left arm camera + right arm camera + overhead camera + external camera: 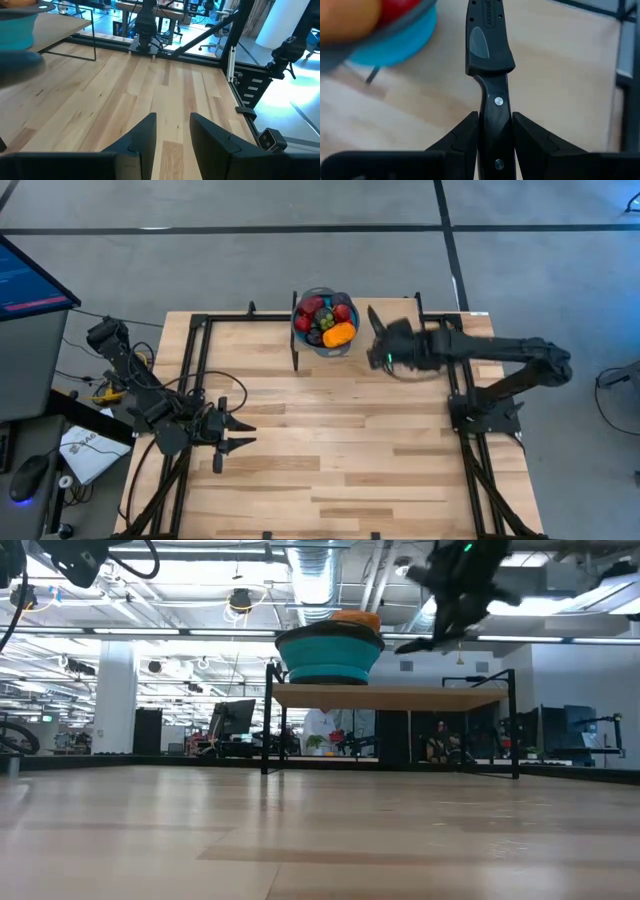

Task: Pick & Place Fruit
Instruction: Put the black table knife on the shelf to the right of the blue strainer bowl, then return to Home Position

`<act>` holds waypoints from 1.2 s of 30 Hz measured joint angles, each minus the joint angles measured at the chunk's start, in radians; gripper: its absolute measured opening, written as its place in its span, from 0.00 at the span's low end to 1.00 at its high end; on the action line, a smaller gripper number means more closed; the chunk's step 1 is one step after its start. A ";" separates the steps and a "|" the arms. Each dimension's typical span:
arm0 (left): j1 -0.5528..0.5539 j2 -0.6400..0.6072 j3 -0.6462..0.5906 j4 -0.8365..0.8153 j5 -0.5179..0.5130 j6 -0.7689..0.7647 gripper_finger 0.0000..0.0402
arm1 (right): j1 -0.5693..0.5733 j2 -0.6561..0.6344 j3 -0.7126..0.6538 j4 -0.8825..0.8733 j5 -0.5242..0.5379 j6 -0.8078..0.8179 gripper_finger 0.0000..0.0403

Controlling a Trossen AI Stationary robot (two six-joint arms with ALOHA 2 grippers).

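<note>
The black knife still hangs above the pale wood in the right wrist view, so it is too early for my right gripper to let go. I should lower the knife about 4 cm first, then release it.
The fruit [325, 318], red, orange and dark pieces, lies heaped in a blue bowl [324, 346] at the table's far middle. The low view shows the bowl [330, 655] on a raised wooden shelf [390, 696]. My right gripper [385, 340] hangs just to the right of the bowl, shut on a black-handled knife [489, 45]. In the right wrist view the bowl [395, 45] and an orange piece [345, 17] lie close beside the knife. My left gripper [240, 433] waits open over the table's left half, with nothing between its fingers [142, 135]. My right gripper pinches the knife's black handle [495, 107] between its two fingers, at the riveted part. The fingers slant down from the table's right side. The knife runs on past the fingertips, in line with them, toward the far edge. It is lifted clear of the table.
Black frame rails run along the table's left [190, 380] and right [460, 380] sides. The shelf's thin black legs [296, 350] stand near the bowl. Bare wood lies in the table's middle and near part [340, 450]. A monitor [25, 280] stands off the table's left.
</note>
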 joint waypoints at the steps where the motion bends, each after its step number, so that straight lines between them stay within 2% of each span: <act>1: 0.000 0.000 0.000 0.002 0.000 0.000 0.28 | -0.054 -0.002 -0.009 0.051 -0.024 -0.061 0.24; 5: 0.000 0.000 0.000 0.008 0.000 0.000 0.28 | -0.224 0.018 -0.031 0.167 -0.139 -0.202 0.24; 10: 0.000 0.000 -0.001 0.016 0.000 0.001 0.28 | -0.323 0.080 -0.033 0.193 -0.170 -0.217 0.25; 17: 0.000 0.000 -0.001 0.030 0.000 0.000 0.28 | -0.346 0.141 -0.033 0.198 -0.180 -0.217 0.32; 24: 0.000 0.000 -0.001 0.032 0.000 0.000 0.28 | -0.355 0.139 -0.032 0.258 -0.193 -0.238 0.39; 33: 0.000 0.000 -0.001 0.039 0.000 -0.001 0.28 | -0.340 0.132 -0.032 0.287 -0.192 -0.305 0.62; 36: 0.000 -0.001 -0.001 0.042 0.000 -0.001 0.28 | -0.329 0.112 -0.032 0.308 -0.190 -0.348 0.67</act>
